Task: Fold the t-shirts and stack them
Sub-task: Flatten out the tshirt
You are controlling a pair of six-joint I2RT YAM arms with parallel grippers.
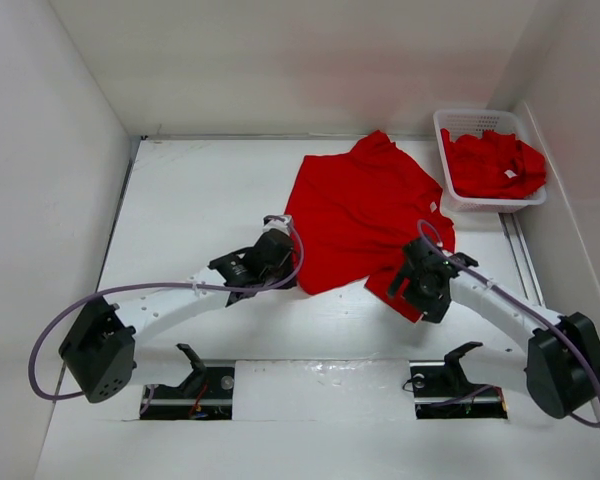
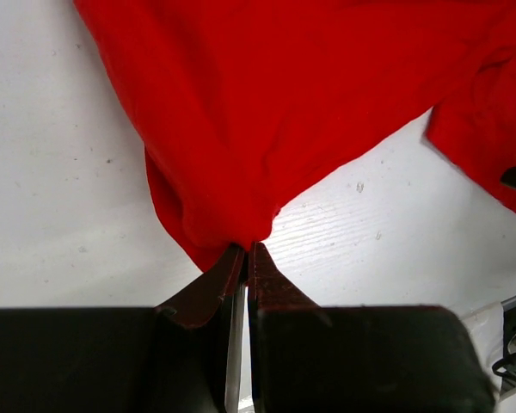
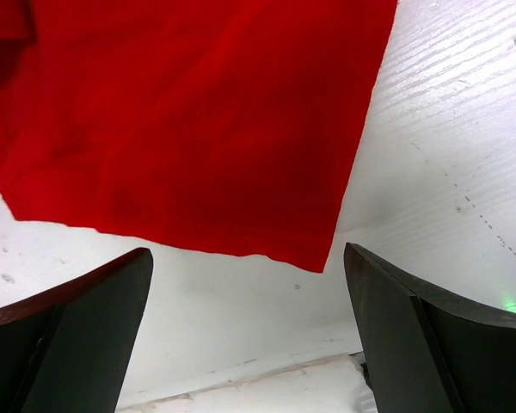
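Note:
I should next grab the red t-shirt's near sleeve end point(image 1: 415, 317) point(image 3: 311, 256) with my right gripper, away from my left gripper. Then the shirt can be spread for folding.
A red t-shirt point(image 1: 355, 215) lies spread and rumpled on the white table, right of centre. My left gripper point(image 1: 285, 262) is shut on the shirt's near left hem; the left wrist view shows the cloth point(image 2: 267, 112) pinched between the closed fingertips point(image 2: 246, 251). My right gripper point(image 1: 408, 292) hovers over the shirt's near right corner, open and empty; in the right wrist view the hem corner point(image 3: 314, 254) lies on the table just beyond the spread fingers point(image 3: 387, 284). More red t-shirts point(image 1: 492, 165) lie bunched in the basket, one showing a small white tag.
The white slotted basket point(image 1: 443, 128) stands at the back right corner. White walls close in the table on the left, back and right. The black bases of my two arms point(image 1: 205, 375) point(image 1: 450, 372) sit at the near edge.

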